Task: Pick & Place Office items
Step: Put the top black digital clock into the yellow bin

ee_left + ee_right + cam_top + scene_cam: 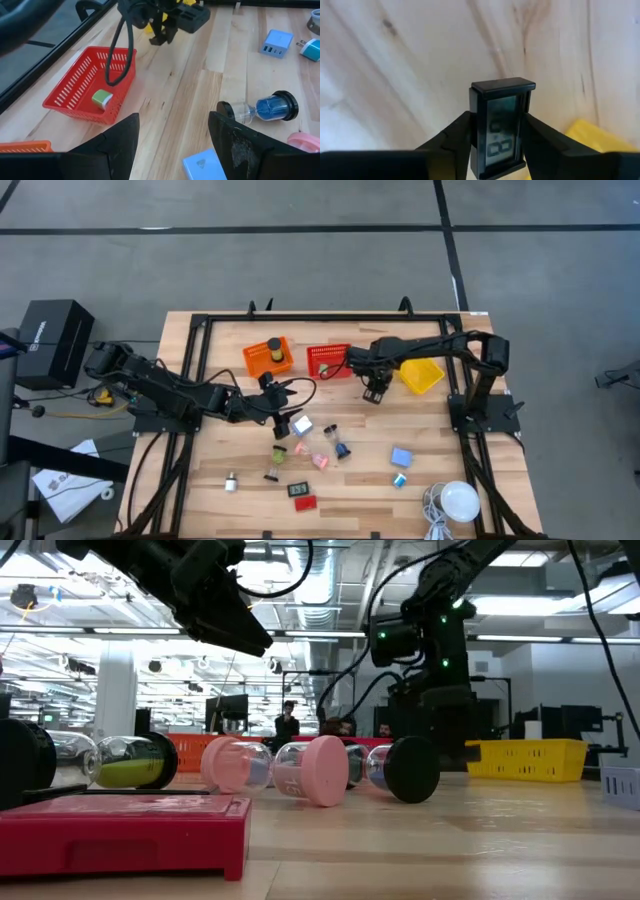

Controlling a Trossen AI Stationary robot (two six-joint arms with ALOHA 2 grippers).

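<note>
I need to move the black clock (502, 130) about 3 cm up and about 13 cm across, over the yellow basket, with my right gripper before letting go. The clock hangs short of the basket, over bare wood, so it would miss if I opened now.
My right gripper (375, 392) hangs between the red basket (328, 360) and the yellow basket (422, 375), shut on a small black digital clock (502, 125). My left gripper (283, 418) hovers open over the table's middle with nothing between its fingers (172, 125); a pale blue block (202, 165) lies just under it. A blue-sand hourglass (270, 107) lies on its side on the wood. The red basket (90, 85) holds a green-and-white bit (102, 99). More office items are scattered toward the near edge, among them a flat red rectangle (305, 502). My right gripper pinches the clock's two long side edges (474, 125) between its two fingers, with the grey display facing the wrist camera. The fingers come from above, pointing down, and lie along the clock. One end (502, 86) of the clock sticks out past the fingertips, over bare wood.
An orange basket (268, 356) stands left of the red one at the far side. A blue charger (401, 457) and a white dome with a cable (460, 500) lie at the near right. Bare wood (380, 425) lies under and in front of my right gripper.
</note>
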